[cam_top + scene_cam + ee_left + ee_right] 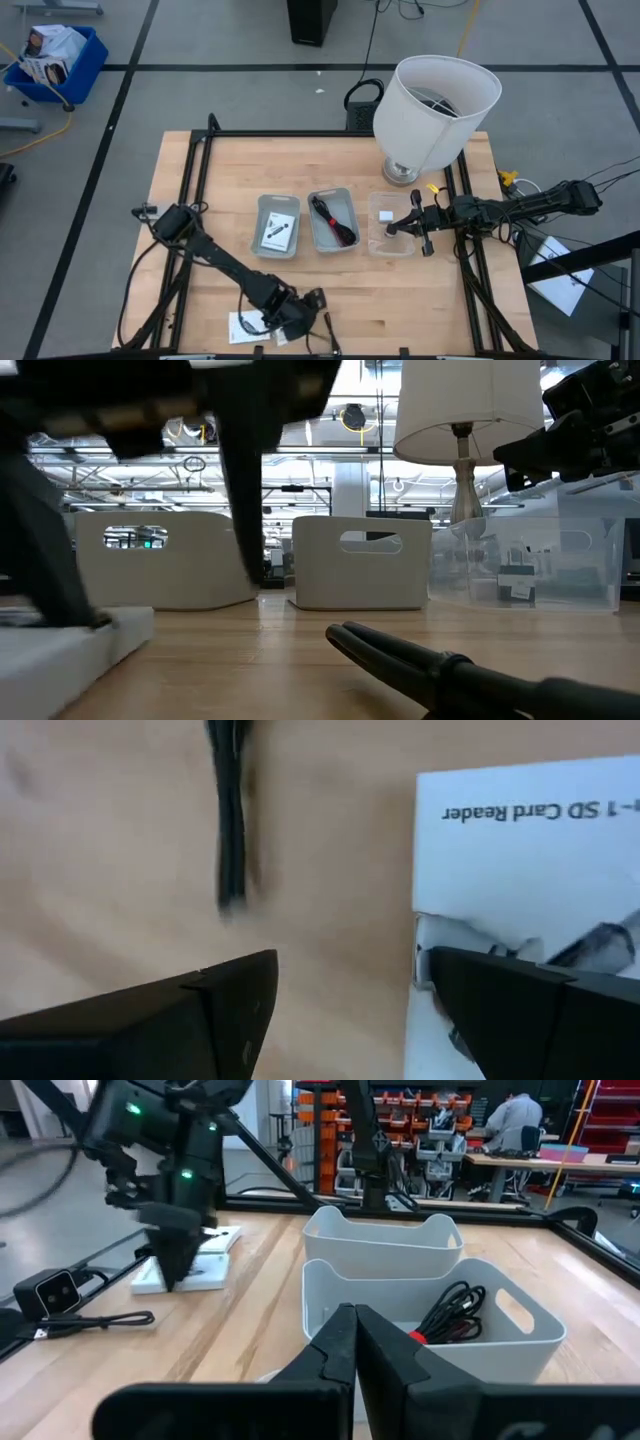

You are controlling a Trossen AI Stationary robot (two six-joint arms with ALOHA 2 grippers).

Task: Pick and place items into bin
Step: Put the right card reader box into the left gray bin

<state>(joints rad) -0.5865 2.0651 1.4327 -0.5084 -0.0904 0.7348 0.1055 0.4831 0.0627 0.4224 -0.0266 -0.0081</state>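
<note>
I should next put the white card box into the grey bin that holds the white card, so my left gripper should grab the box by its torn edge (421,935).
My left gripper (293,317) (345,975) is open, low over the table's near edge. One finger stands over the edge of a white card box (245,326) (530,860) printed "SD Card Reader", the other over bare wood. A thin dark cable (230,820) lies flat on the table just beyond the fingers. My right gripper (402,228) (355,1342) is shut and empty, hovering over the clear bin (390,240). A white card lies in the left grey bin (278,225). The black-and-red cable bundle (455,1315) lies in the middle grey bin (333,220). A small white block (385,214) is in the clear bin. My left gripper has one finger (60,590) coming down from above onto the top face of the white card box (70,645), near its edge. I cannot tell whether it touches. The box lies flat on the table.
The large white lampshade (437,105) stands at the far right, behind the clear bin. A black frame (205,160) borders the table. A long dark thing (450,660) lies close before the low camera. Bare wood shows between the bins and the near edge.
</note>
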